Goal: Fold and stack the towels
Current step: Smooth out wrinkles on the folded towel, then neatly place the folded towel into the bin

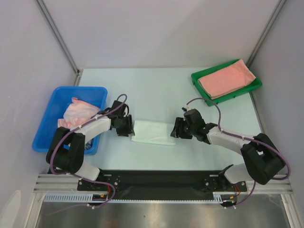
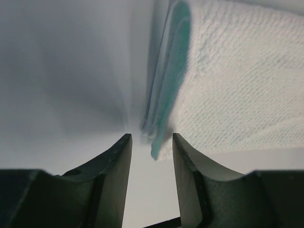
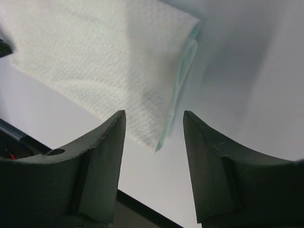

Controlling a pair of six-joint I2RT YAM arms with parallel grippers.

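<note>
The right gripper next needs to grab the folded mint-white towel's near corner [image 1: 174, 143] [image 3: 157, 143], layers together, to stack that towel on the folded salmon-pink towel.
A pale mint-white towel [image 1: 153, 132] lies folded flat on the table between my two grippers. My left gripper [image 1: 128, 125] is open at its left end; in the left wrist view its gap [image 2: 151, 138] faces the towel's mint-edged corner [image 2: 164, 137] without gripping it. My right gripper [image 1: 176, 128] is open at its right end; in the right wrist view its gap [image 3: 154, 116] frames the towel's near corner [image 3: 159, 142]. A folded salmon-pink towel [image 1: 225, 79] lies in the green tray [image 1: 201, 87]. A crumpled salmon-pink towel [image 1: 77, 112] lies in the blue bin [image 1: 50, 121].
The green tray stands at the back right and the blue bin at the left edge of the table. White walls with metal posts close in the back and sides. A black rail [image 1: 156, 178] runs along the near edge.
</note>
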